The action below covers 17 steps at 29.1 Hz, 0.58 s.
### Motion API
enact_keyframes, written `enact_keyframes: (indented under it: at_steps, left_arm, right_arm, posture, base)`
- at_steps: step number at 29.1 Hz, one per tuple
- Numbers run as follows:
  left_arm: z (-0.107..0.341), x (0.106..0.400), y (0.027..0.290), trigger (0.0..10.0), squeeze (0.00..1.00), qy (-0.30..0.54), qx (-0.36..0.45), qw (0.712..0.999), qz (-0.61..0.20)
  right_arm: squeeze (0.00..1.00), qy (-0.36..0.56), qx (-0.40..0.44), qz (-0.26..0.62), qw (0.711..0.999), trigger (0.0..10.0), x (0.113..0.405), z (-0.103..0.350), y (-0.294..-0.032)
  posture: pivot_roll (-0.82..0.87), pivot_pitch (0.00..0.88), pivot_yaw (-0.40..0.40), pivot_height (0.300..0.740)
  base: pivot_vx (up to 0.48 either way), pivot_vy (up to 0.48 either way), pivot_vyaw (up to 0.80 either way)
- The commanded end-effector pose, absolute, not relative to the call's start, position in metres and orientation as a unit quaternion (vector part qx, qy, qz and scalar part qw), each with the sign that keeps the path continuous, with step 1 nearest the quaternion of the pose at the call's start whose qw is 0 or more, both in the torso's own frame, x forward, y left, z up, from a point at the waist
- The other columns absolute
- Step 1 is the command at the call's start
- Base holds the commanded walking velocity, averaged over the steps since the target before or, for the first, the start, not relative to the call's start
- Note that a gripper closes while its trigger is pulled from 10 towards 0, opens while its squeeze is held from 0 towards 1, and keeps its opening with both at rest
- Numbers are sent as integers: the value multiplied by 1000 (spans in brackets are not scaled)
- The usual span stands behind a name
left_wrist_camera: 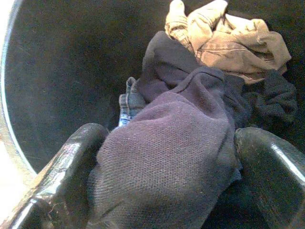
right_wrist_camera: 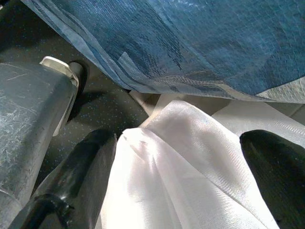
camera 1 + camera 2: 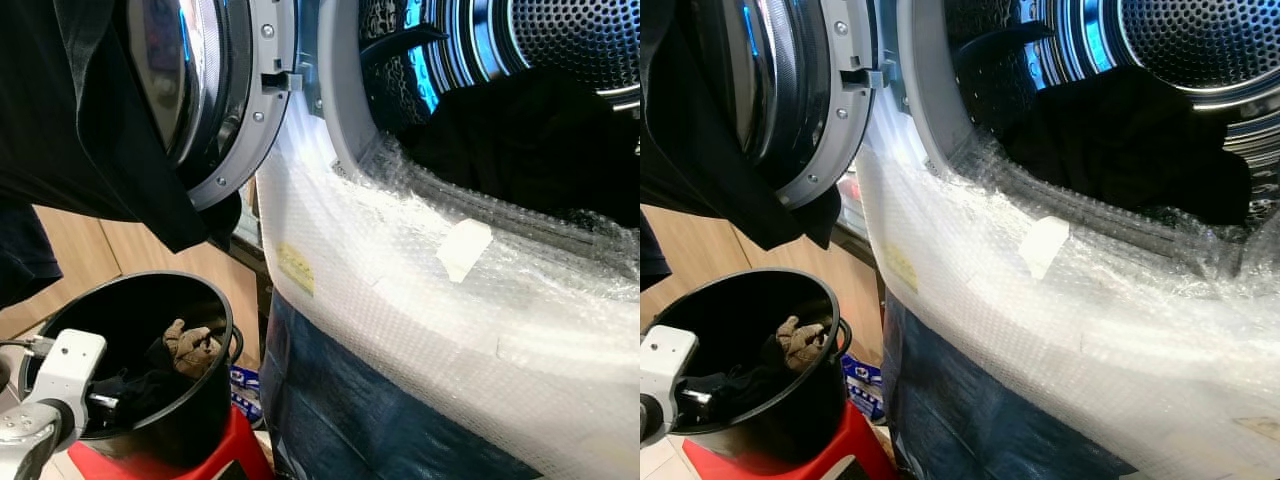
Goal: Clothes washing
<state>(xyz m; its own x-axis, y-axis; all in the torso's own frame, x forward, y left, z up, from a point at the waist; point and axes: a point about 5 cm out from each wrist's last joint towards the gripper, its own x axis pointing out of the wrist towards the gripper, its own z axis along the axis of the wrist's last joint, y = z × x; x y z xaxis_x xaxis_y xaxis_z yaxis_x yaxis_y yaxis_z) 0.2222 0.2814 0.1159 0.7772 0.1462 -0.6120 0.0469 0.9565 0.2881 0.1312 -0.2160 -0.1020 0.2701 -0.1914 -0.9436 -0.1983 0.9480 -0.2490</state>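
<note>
The left gripper grabs the dark purple garment by its raised fold (image 1: 164, 152) next. The rest of the garment lies slack in the bucket.
A black bucket (image 3: 226, 312) stands on a red stool (image 3: 232, 450) left of the washing machine. It holds a tan garment (image 1: 233, 43), a bit of blue denim (image 1: 127, 101) and a dark purple garment (image 1: 176, 143). My left gripper (image 1: 167, 179) reaches into the bucket, open, one finger on each side of the purple garment and pressed into it. The machine's drum (image 3: 560, 40) holds dark clothes (image 3: 530, 140). A black garment (image 3: 90, 130) hangs over the open door (image 3: 235, 100). My right gripper (image 2: 181, 176) hangs low and open over white cloth (image 2: 190, 152).
Bubble wrap (image 3: 400, 290) covers the machine's front below the opening, with blue sheeting (image 3: 350, 410) under it. Wooden panels (image 3: 100, 250) stand behind the bucket. A grey object (image 2: 28, 129) lies close to the right gripper near the floor.
</note>
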Motion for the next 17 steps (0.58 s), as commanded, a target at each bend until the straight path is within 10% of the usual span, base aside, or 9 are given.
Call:
enact_keyframes:
  at_steps: [1,3,5,6,7,17]
  left_arm:
    - [110,220,280,10000,0,342,152,927,27]
    - [108,220,280,10000,0,344,149,927,27]
    - [107,220,280,3294,0,346,147,926,26]
    - [107,220,280,3294,0,346,147,926,26]
    - [107,220,280,0,0,347,147,926,24]
    - [104,219,278,0,0,350,144,926,6]
  right_arm:
    - [0,610,-157,3,776,10000,127,-103,-217]
    - [0,611,-157,4,776,10000,127,-103,-217]
    - [0,611,-157,5,776,10000,127,-103,-217]
    - [0,611,-157,5,776,10000,127,-103,-217]
    - [0,611,-156,5,776,10000,128,-103,-216]
    - [0,614,-159,13,773,10000,128,-103,-216]
  posture:
    - [142,74,-47,740]
    - [141,74,-47,740]
    - [141,72,-48,740]
    - [141,72,-48,740]
    - [142,72,-47,740]
    - [147,68,-55,740]
  base:
    - [0,0,0]
    - [0,0,0]
    - [0,0,0]
    - [0,0,0]
    - [0,0,0]
    - [0,0,0]
